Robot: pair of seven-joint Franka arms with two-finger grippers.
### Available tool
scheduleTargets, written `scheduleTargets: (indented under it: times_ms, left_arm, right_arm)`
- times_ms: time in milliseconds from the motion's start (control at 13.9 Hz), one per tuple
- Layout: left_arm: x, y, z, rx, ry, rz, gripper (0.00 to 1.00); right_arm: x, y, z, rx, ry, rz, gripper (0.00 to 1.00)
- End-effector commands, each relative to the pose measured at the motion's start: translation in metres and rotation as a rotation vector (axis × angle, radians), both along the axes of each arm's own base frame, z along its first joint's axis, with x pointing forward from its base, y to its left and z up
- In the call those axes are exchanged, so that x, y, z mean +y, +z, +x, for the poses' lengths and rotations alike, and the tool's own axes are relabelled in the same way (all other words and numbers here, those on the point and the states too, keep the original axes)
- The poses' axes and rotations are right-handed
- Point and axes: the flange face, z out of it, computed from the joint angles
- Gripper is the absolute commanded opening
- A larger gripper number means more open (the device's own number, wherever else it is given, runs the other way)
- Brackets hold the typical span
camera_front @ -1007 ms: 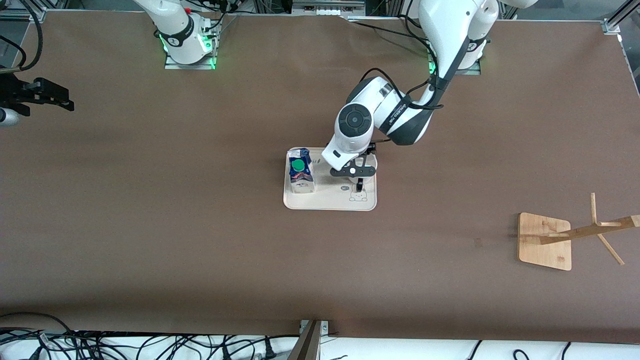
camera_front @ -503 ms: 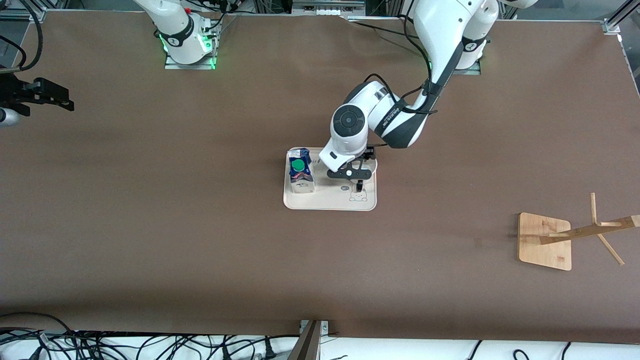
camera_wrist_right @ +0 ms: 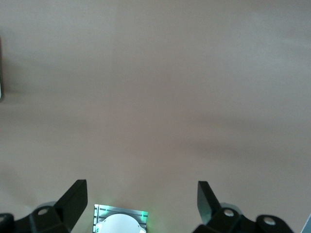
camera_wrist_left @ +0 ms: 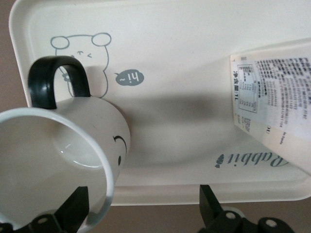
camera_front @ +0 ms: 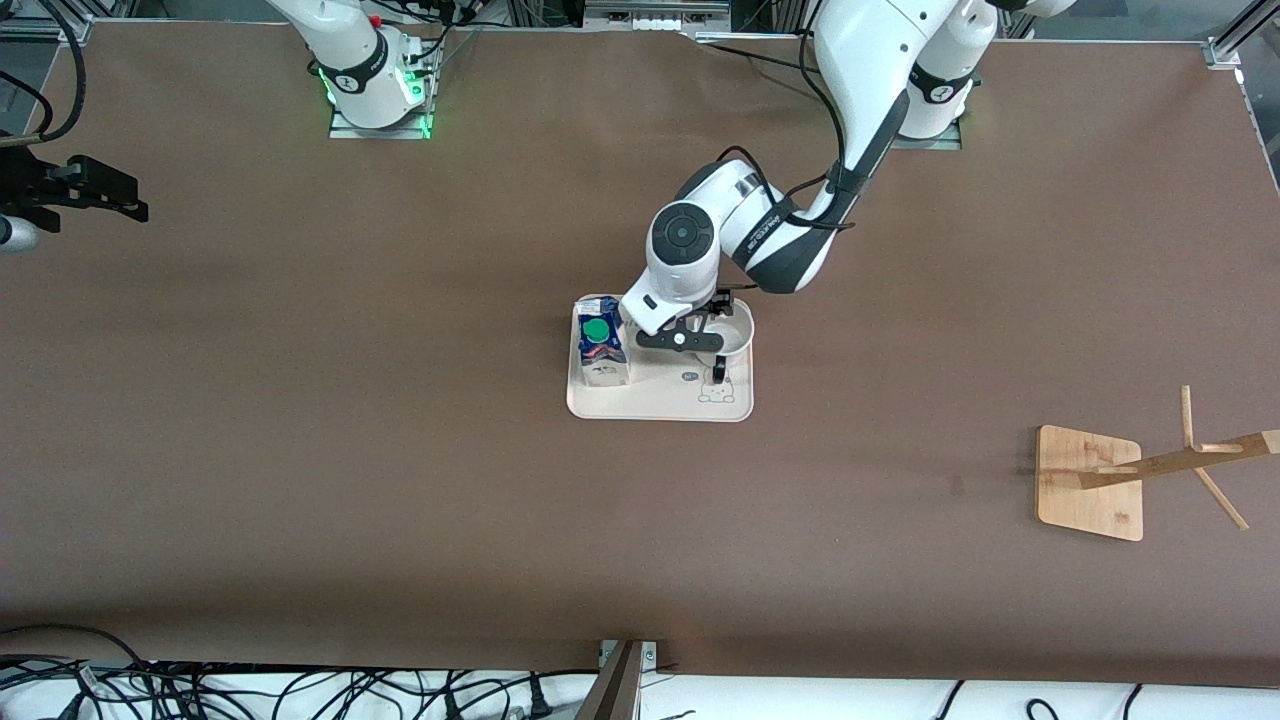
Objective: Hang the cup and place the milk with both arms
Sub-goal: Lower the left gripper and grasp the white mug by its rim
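My left gripper should close on the cup's rim now, because its fingers are around the cup's rim [camera_wrist_left: 103,208] beside the smiley face [camera_wrist_left: 120,149].
The white cup [camera_front: 737,336] stands on the cream tray [camera_front: 660,402], its black handle [camera_front: 720,377] pointing toward the front camera. In the left wrist view the cup [camera_wrist_left: 58,160] shows its smiley face and handle [camera_wrist_left: 53,82]. My left gripper [camera_front: 690,345] is open low over the cup [camera_wrist_left: 143,208]; the rim lies between its fingers [camera_wrist_left: 75,208]. The blue-and-white milk [camera_front: 600,346] with its green cap stands on the tray's end toward the right arm and shows in the left wrist view [camera_wrist_left: 277,102]. My right gripper [camera_front: 100,195] waits open over bare table [camera_wrist_right: 141,204].
A wooden rack [camera_front: 1090,482] with slanted pegs stands near the left arm's end of the table, nearer the front camera than the tray. The right arm's green-lit base [camera_wrist_right: 119,218] shows in the right wrist view. Cables hang along the table's front edge.
My left arm's wrist and gripper have shifted toward the milk, uncovering more of the cup's rim. The cup, milk and right arm have not moved.
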Motion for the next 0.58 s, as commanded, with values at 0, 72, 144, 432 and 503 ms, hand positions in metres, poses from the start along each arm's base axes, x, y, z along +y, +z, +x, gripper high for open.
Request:
scheduleTargets:
  times_ms: [0, 72, 144, 432, 503]
  left_arm:
    - [-0.0022, 0.0022, -0.0017, -0.02, -0.027, 0.003, 1.0]
    - [-0.0021, 0.0012, -0.0018, -0.019, -0.032, 0.004, 0.72]
    - [-0.0007, -0.0013, -0.0019, -0.012, -0.035, 0.009, 0.39]
    - [0.0026, -0.0061, -0.0032, -0.006, -0.043, 0.031, 0.0]
    - [0.0046, -0.0058, -0.0024, -0.004, -0.04, 0.037, 0.0]
  right_arm:
    - [0.0014, 0.005, 0.0001, 0.003, 0.002, 0.021, 1.0]
    - [0.0014, 0.005, 0.0001, 0.003, 0.002, 0.021, 1.0]
    - [0.0013, 0.005, 0.0001, 0.003, 0.002, 0.019, 1.0]
    - [0.0014, 0.005, 0.0001, 0.003, 0.002, 0.021, 1.0]
    - [0.0014, 0.005, 0.0001, 0.003, 0.002, 0.021, 1.0]
